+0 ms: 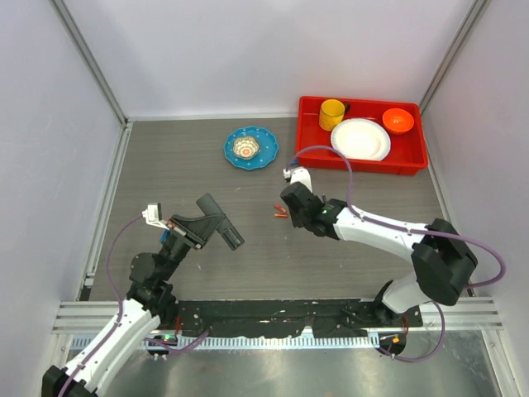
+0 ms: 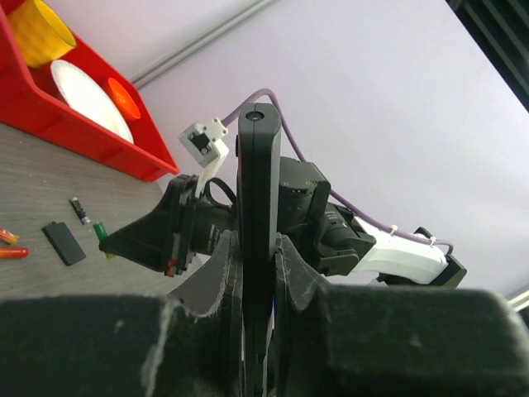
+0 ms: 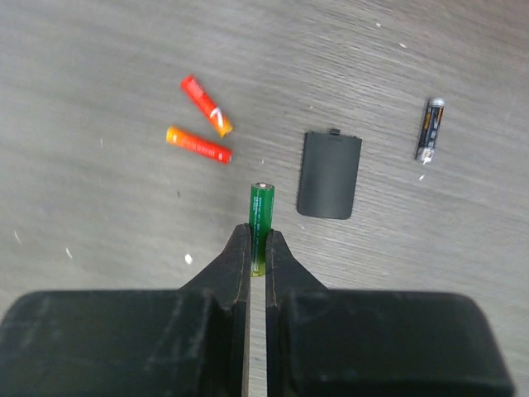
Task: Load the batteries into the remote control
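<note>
The green battery is above the table near the black cover and would drop if released. My right gripper must lower it about 7 cm and move it about 5 cm back toward my base before release.
My left gripper point(image 1: 196, 229) is shut on the remote control point(image 1: 219, 222), a slim black bar held above the table. In the left wrist view the remote point(image 2: 258, 190) stands up between the fingers point(image 2: 211, 273). My right gripper point(image 3: 257, 240) is shut on a green battery point(image 3: 261, 207), whose tip sticks out past the fingertips over the table. Two orange-red batteries point(image 3: 207, 106) point(image 3: 198, 145) lie on the table just ahead and to the left; they also show in the top view point(image 1: 280, 212). A flat black squarish cover point(image 3: 330, 174) and a black battery point(image 3: 429, 128) lie to the right.
A red tray point(image 1: 307, 132) at the back right holds a yellow cup point(image 1: 331, 114), a white plate point(image 1: 360, 139) and an orange bowl point(image 1: 397, 121). A blue plate point(image 1: 251, 148) with a small bowl sits at the back centre. White walls enclose the table.
</note>
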Controlling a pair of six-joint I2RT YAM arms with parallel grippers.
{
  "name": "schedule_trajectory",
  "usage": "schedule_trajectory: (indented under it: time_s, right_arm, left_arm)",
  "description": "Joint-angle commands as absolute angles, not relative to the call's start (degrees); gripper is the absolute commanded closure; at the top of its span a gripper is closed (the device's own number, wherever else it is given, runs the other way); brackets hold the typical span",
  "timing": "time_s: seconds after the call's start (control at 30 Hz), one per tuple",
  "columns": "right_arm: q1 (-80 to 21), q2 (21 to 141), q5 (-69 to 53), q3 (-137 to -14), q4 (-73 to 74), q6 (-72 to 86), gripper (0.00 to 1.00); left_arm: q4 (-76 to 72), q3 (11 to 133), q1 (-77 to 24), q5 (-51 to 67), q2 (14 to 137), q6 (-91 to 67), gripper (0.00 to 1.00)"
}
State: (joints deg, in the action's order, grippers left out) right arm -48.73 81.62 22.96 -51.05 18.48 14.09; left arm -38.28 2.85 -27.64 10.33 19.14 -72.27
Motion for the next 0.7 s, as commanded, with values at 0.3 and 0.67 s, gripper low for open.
schedule_trajectory:
  time_s: [0.3, 0.67]
  right_arm:
    - [-48.52, 84.9, 33.84, -52.03, 32.14, 91.73, 0.99]
    - [-51.76, 87.62, 35.77, -50.71, 41.47, 111.88, 0.99]
  left_arm:
    - [-34.8, -1.41, -27.42, 5.89, 18.19, -72.77, 1.0]
    - [-35.51, -1.49, -27.42, 4.39, 19.95, -73.3, 1.0]
